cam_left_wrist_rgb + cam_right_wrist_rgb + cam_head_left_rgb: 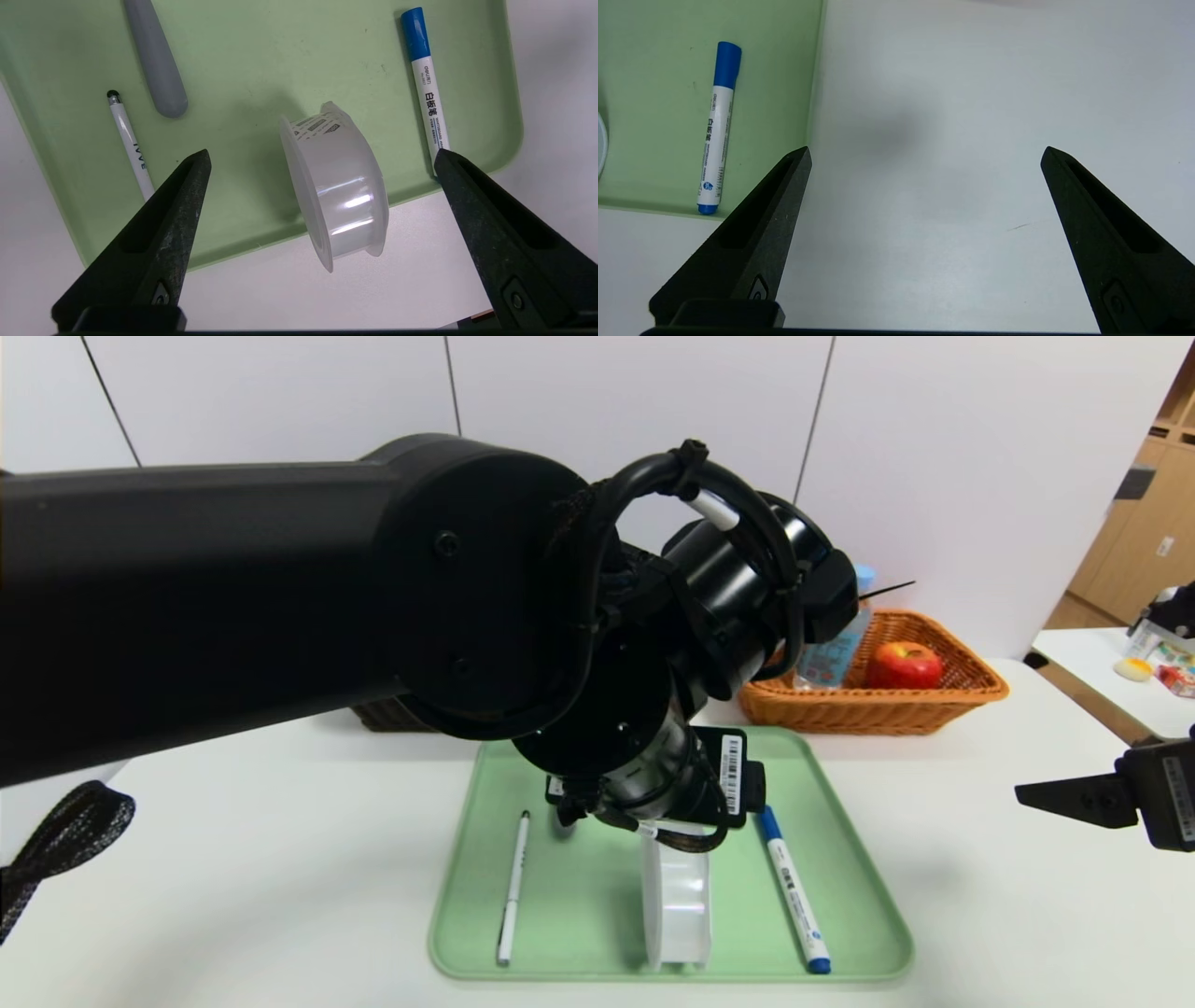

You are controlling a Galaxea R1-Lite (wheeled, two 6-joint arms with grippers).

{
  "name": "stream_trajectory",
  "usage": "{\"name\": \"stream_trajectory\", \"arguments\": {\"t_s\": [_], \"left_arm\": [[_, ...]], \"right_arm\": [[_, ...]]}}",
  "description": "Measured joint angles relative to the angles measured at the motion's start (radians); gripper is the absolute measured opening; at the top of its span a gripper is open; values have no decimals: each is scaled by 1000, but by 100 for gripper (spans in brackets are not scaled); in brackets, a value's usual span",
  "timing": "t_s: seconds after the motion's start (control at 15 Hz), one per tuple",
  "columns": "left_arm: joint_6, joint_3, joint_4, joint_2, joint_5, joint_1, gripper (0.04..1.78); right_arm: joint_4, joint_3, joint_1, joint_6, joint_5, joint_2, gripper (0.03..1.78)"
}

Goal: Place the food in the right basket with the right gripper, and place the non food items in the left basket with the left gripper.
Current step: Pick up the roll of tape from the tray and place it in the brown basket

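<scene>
My left gripper picks up the tape roll by its two flat sides next, since the roll stands on edge with its round outer side curving upward.
My left gripper (pixel 322 156) is open, hovering over the white translucent tape roll (pixel 341 186), which stands on edge at the green tray's (pixel 233 46) near rim (pixel 677 901). Also on the tray are the thin white pen (pixel 131 144), the grey peeler handle (pixel 156 60) and the blue-capped marker (pixel 427 88). The red apple (pixel 904 665) and the clear bottle (pixel 836 653) are in the orange-tan basket (pixel 878 709). The dark basket (pixel 387 717) is mostly hidden behind my left arm. My right gripper (pixel 924 151) is open and empty over bare table to the right of the tray.
My thick left arm (pixel 280 588) crosses the head view and hides the tray's far part. The pen (pixel 513 887) and the marker (pixel 794 891) flank the tape roll. A second table with small items (pixel 1134 667) stands at the far right.
</scene>
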Motion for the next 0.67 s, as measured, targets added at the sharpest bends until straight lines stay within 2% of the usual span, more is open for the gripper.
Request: {"name": "stream_trajectory", "arguments": {"t_s": [0.67], "left_arm": [[-94,0,45,65,-2,-42,169]], "right_arm": [[-3,43,-3,11,1,-5,170]]}}
